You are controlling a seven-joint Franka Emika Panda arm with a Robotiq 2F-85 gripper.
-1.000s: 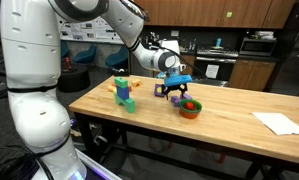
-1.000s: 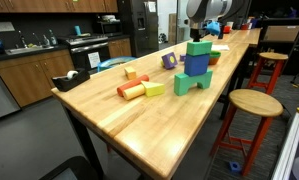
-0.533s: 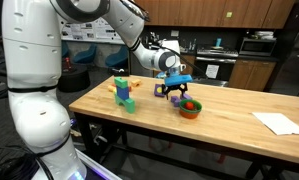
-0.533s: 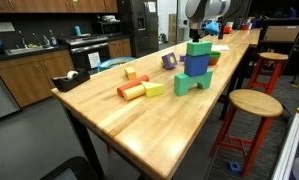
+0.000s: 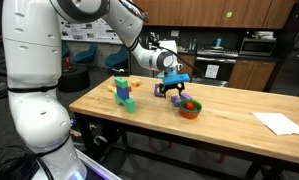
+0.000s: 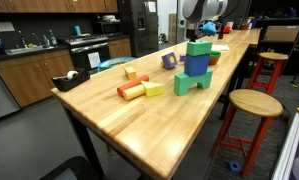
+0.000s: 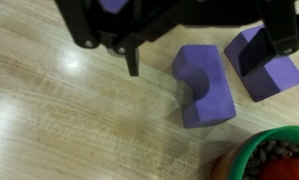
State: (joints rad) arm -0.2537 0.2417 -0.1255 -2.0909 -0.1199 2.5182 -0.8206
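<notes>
My gripper needs to go about 3 cm across, farther over the arch block, and about 2 cm lower before it closes on the arch block, because its fingers are above the arch block's top (image 5: pixel 175 100) (image 7: pixel 213 84), with one over the second block.
In the wrist view my gripper (image 7: pixel 209 60) comes in from the top, open, hovering just above the wooden table (image 7: pixel 69 120). A purple arch block (image 7: pixel 204 88) lies flat below the two fingers, touched by neither. A second purple block (image 7: pixel 257 62) lies beside it, partly under the right finger (image 7: pixel 289 40). A green bowl (image 7: pixel 274 160) with a red ball inside sits at the lower right corner. In an exterior view the gripper (image 5: pixel 173 90) hangs low over the table next to the bowl (image 5: pixel 191 108).
A green and blue block stack (image 5: pixel 122 92) (image 6: pixel 196 65) stands on the table. An orange cylinder (image 6: pixel 131 90) and a yellow block (image 6: pixel 154 89) lie near it. White paper (image 5: pixel 279 122) lies at one end. A round stool (image 6: pixel 254 103) stands beside the table.
</notes>
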